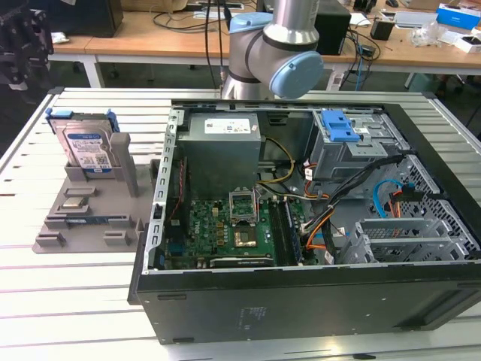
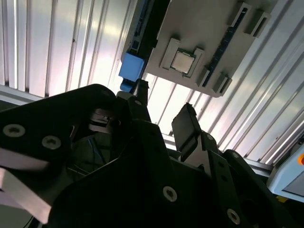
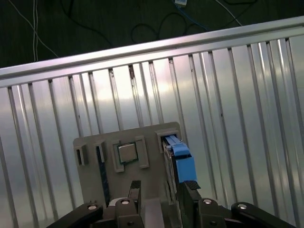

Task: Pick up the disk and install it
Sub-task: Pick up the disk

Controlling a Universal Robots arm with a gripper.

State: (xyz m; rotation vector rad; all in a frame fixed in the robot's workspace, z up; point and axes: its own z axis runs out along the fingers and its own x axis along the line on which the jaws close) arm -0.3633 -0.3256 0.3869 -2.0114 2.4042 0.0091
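Note:
My gripper reaches the disk and grabs its upper blue-railed edge next, since that edge stands free. The grey holder surrounds the bottom of the disk.
The disk stands on edge in a grey holder on the table, at the exterior view's left. It is silver with a blue-and-white label and blue rails. My black gripper hangs high above and beyond it, apart from it. In the first wrist view the disk appears edge-on, its blue rail end just past my gripper. The two fingers stand apart, open, with nothing between them. In the second wrist view the blue rail lies beyond my gripper.
An open computer case lies beside the holder, with a grey power-supply box, a motherboard and a blue bracket in its drive bay. The holder also carries a square chip. The slatted metal table runs on well behind the holder.

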